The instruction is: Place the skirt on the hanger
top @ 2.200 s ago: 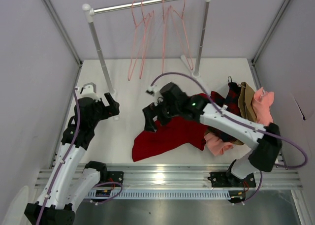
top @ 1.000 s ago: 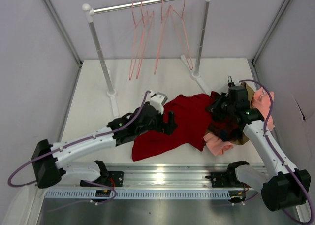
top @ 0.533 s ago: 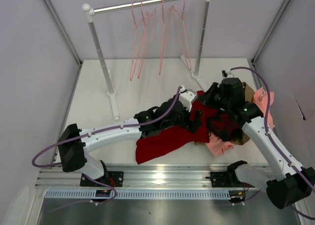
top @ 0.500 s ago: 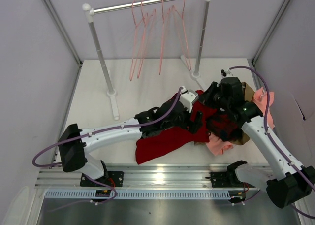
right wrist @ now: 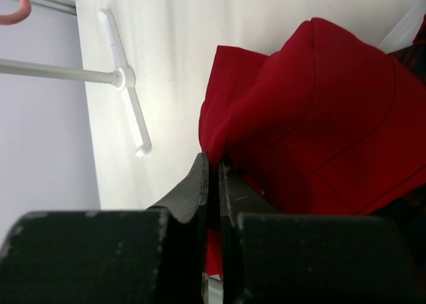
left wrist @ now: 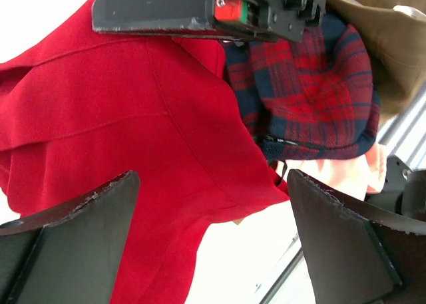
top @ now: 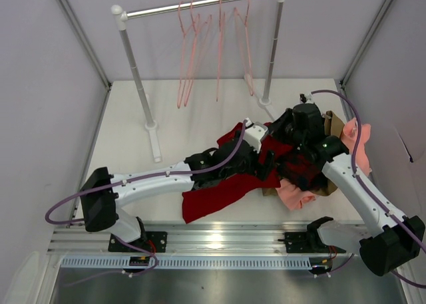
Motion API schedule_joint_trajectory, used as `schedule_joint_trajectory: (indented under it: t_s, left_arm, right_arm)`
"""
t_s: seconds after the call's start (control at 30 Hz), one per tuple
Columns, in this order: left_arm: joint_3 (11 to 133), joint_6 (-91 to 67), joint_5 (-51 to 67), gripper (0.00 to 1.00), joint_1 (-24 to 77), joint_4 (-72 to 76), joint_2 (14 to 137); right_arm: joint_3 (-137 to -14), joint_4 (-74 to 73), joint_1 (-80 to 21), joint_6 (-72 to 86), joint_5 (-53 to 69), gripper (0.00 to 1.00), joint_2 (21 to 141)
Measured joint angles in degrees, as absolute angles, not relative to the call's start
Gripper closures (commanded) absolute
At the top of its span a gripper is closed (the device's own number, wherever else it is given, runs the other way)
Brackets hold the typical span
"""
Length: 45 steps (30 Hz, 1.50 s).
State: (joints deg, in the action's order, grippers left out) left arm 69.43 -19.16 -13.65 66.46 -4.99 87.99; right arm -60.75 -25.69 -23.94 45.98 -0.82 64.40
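Observation:
Next, my left gripper pinches the skirt's bunched edge, apart from my right gripper's hold, to spread the skirt for the hanger.
The deep-red skirt lies spread on the white table, its far edge bunched up near my grippers. My right gripper is shut with an edge of the skirt pinched between its fingers; in the top view it reaches leftward over the cloth. My left gripper is open, hovering just above the skirt near its hem, with nothing between the fingers; from above it sits beside the clothes pile. Several salmon-pink hangers hang on the rail, one hanger in the middle.
The white rack stands at the back, its foot near the skirt. A red-and-black plaid garment, a tan one and a salmon-pink one are piled at the right. The metal rail runs along the near edge.
My left arm has stretched to the right across the skirt, and my right gripper has moved right onto the skirt's far edge. The skirt's near part has shifted a little.

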Motion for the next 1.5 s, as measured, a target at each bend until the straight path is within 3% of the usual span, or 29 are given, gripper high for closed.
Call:
schedule_joint_trajectory:
  t_s: [0.3,0.5,0.6,0.73,0.87,0.9,0.93,1.27,1.5]
  left_arm:
    - [68.31,-23.24,-19.9,0.05,67.55,-3.9,89.36]
    - [68.05,-25.69,-21.39,0.17,67.68,-1.67,91.37]
    - [68.12,-26.65,-21.96,0.3,67.9,-1.32,92.82]
    - [68.27,-27.88,-23.18,0.62,68.25,-1.83,94.56]
    - [68.27,-28.51,-25.32,0.8,68.4,-3.07,94.61]
    - [68.25,-28.51,-25.82,0.94,68.4,-3.42,94.54]
    - [68.25,-28.75,-26.63,1.0,68.4,-3.77,94.35]
    - [61.91,-27.29,-31.09,1.0,68.05,-4.45,82.04]
    - [55.51,-26.02,-24.84,1.0,64.25,-8.58,71.83]
  right_arm:
    - [-60.62,-24.38,-24.93,51.51,-5.67,1.0,64.51]
    - [-60.05,-24.21,-24.99,52.53,-6.46,1.0,64.49]
    - [-59.57,-24.1,-25.02,52.53,-6.57,1.0,64.49]
    - [-59.22,-23.94,-25.02,52.51,-6.68,1.0,64.4]
    - [-59.02,-23.79,-25.02,52.16,-6.68,1.0,64.31]
    - [-59.02,-23.77,-25.02,51.81,-6.68,1.0,64.31]
    - [-59.02,-23.77,-25.02,51.46,-6.66,1.0,64.31]
    - [-59.05,-23.27,-26.06,48.07,-5.89,1.0,65.52]
    - [-63.33,-23.92,-31.05,42.59,-2.5,1.0,71.79]
